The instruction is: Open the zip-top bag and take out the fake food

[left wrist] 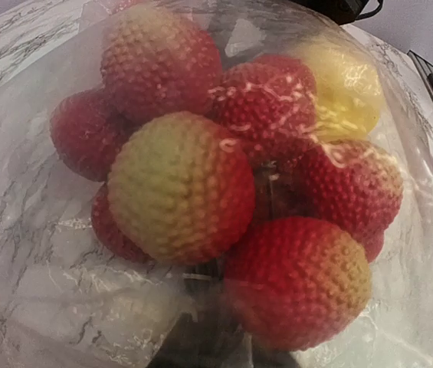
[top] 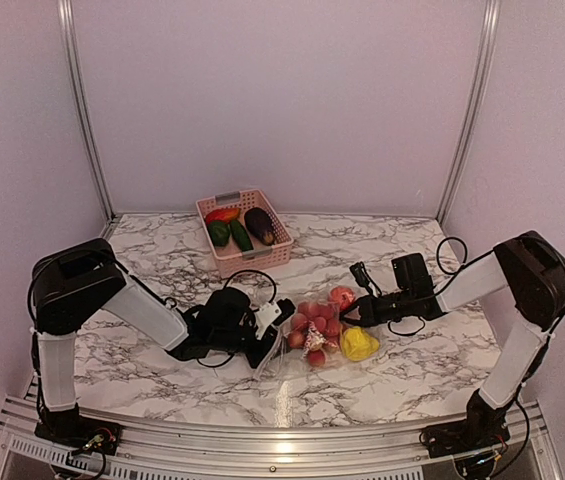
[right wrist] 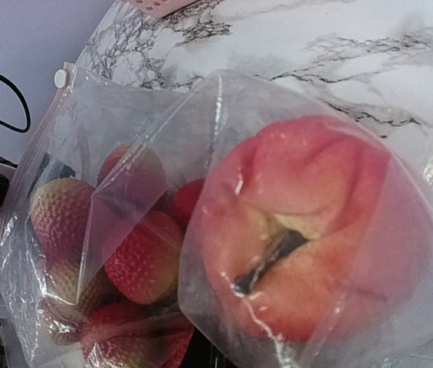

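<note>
The cluster of bumpy red balls and the left gripper's fingers are covered by clear film, so the cluster would stay inside the zip-top bag (top: 320,335) if the robot lifted its left gripper now.
The zip-top bag (top: 320,335) lies mid-table, clear and crinkled, between both grippers. Inside it are fake food pieces: a cluster of bumpy red balls (left wrist: 182,188), a pinkish-red round fruit (right wrist: 308,222) and a yellow lumpy fruit (top: 358,344). My left gripper (top: 267,335) sits at the bag's left edge. Its dark fingers (left wrist: 201,341) show only dimly under the plastic, so their state is unclear. My right gripper (top: 348,314) is shut at the bag's right side, with film bunched toward it. The zip strip (right wrist: 61,78) runs along the left edge.
A pink slotted basket (top: 262,256) stands at the back centre. It holds a dark purple eggplant (top: 259,225), two green pieces (top: 220,233) and a red-orange one (top: 222,214). Cables (top: 450,250) loop beside the right arm. Walls enclose three sides.
</note>
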